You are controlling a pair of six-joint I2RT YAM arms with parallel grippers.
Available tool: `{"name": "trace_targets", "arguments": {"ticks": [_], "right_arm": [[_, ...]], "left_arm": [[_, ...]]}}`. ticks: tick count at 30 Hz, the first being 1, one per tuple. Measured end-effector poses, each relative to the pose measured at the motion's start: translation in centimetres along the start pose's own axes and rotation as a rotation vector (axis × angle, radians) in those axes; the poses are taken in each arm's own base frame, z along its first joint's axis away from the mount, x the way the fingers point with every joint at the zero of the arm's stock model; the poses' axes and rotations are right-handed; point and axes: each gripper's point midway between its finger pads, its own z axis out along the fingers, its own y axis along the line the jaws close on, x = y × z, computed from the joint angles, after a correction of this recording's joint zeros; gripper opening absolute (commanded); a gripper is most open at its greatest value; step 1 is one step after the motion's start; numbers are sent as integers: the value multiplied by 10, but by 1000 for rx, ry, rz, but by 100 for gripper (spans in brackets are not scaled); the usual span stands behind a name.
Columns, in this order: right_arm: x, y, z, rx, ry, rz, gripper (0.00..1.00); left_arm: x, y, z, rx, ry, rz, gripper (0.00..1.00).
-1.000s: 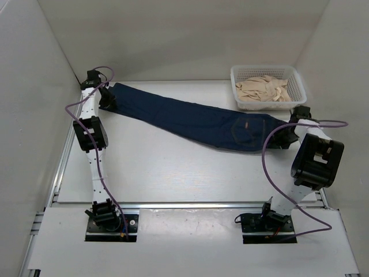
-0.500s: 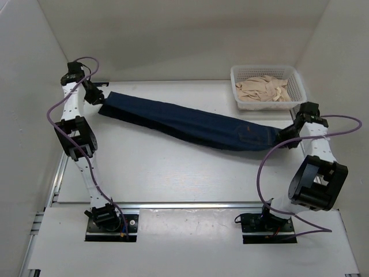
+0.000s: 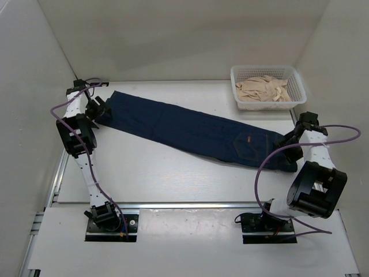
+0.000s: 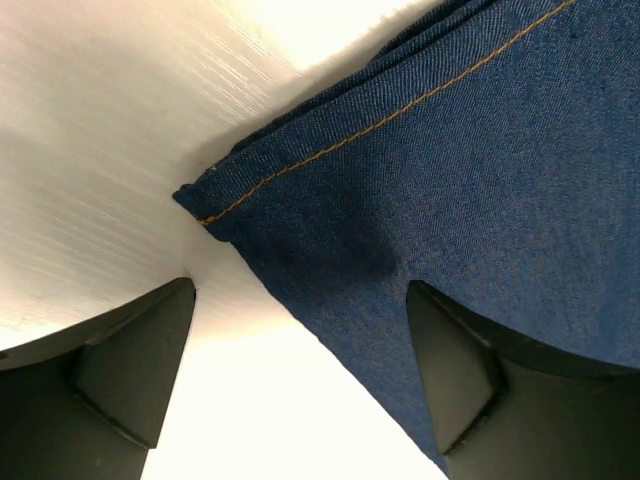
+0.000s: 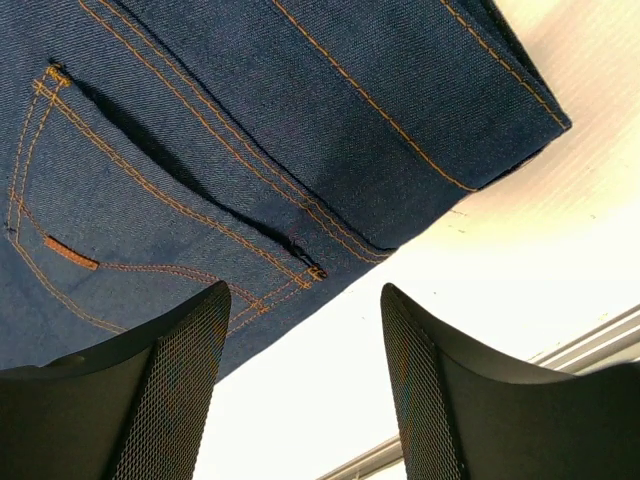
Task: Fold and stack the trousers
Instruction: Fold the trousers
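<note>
The left gripper grips the trousers [image 3: 190, 131] by the near corner of the leg hem next, to lift and align the legs for folding.
The dark navy trousers [image 3: 190, 131] lie flat on the table, folded lengthwise, stretched from the far left to the right. Their leg hem [image 4: 300, 190] is at the left end, and the waist with a back pocket [image 5: 150, 200] and a small tan label [image 3: 248, 138] is at the right end. My left gripper [image 3: 98, 109] is open just beside the hem, with nothing between its fingers [image 4: 130, 370]. At the waist end my right gripper [image 3: 288, 141] is open too, its mesh-padded fingers [image 5: 170, 390] apart over bare table at the waist's edge.
A white mesh basket [image 3: 295, 76] with beige cloth [image 3: 262, 89] in it stands at the back right, just beyond the trousers' waist. White walls close in the table on the left, back and right. A metal rail [image 3: 190, 204] runs along the near edge.
Both grippers have opened and let go of the trousers. The cloth, held stretched and lifted a moment ago, now lies flat on the table. Both arms have drawn slightly outward.
</note>
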Motion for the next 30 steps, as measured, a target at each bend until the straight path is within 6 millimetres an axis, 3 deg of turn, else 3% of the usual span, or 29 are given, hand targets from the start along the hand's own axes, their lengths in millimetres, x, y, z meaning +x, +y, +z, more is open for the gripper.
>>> {"name": "trace_targets", "arguments": {"ticks": [7,10,13,14,15,17,21,25,30], "right_arm": [[16,-4,12,-12,46,16,68],[23,-5,23,-8,75,31,58],[24,-2,41,-4,106,45,31],[25,-1,47,3,118,52,23],[25,-1,54,10,131,57,7],[26,0,63,24,155,64,0],[1,22,54,-15,119,64,0],[-37,47,24,-94,-7,43,0],[-42,36,-9,-105,-82,49,0]], "left_arm": [[-11,-21,9,33,-17,1,98],[-19,-40,13,70,-36,5,91],[-23,-59,17,116,-46,-5,27],[-22,-64,20,129,-41,2,12],[-22,-67,24,140,-37,3,10],[-23,-75,26,169,-33,-1,10],[-30,-82,20,189,-58,-14,10],[-29,-73,7,170,-69,-55,10],[-33,-52,-29,144,-116,-97,10]]}}
